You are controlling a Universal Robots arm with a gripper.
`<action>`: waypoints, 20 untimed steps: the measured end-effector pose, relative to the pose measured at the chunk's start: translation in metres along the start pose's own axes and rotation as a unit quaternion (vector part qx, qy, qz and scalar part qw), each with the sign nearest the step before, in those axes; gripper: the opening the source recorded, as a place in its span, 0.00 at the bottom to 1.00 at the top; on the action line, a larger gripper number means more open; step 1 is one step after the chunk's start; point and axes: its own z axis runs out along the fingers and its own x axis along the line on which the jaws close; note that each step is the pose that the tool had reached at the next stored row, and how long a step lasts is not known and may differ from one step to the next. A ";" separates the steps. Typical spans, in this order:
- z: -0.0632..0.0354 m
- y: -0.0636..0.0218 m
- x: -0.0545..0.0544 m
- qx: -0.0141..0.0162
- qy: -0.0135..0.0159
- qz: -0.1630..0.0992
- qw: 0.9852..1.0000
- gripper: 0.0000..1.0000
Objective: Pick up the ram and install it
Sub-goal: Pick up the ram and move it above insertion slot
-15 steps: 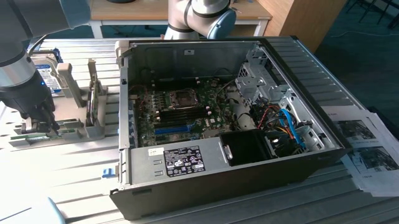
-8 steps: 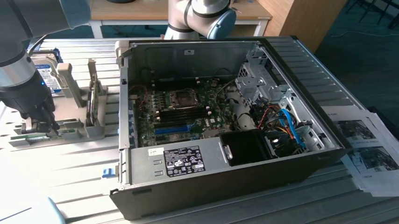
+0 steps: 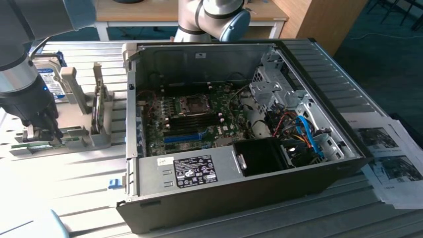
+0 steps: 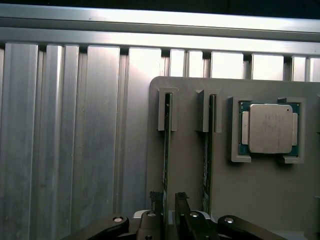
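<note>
The robot's gripper next needs to grip the ram by its bare middle part, because the holder's brackets enclose both ends of the ram.
The ram is a thin green stick standing on edge in a slot of the grey holder plate. A second stick stands in the neighbouring slot. My gripper is open, and its two dark fingertips stand on either side of the first stick's near end with a small gap. In the exterior view my gripper reaches down onto that holder at the exterior view's left, outside the open computer case.
A square silver processor sits in a pocket of the same plate. A hard drive and upright grey brackets stand behind the gripper. Inside the case, the motherboard shows dark memory slots and a blue slot. Papers lie at the right.
</note>
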 end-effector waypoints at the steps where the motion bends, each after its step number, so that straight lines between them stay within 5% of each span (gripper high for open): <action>1: 0.0000 0.0000 0.000 0.000 0.000 0.000 1.000 0.24; 20: 0.0003 0.0000 0.000 0.000 0.000 0.011 1.000 0.24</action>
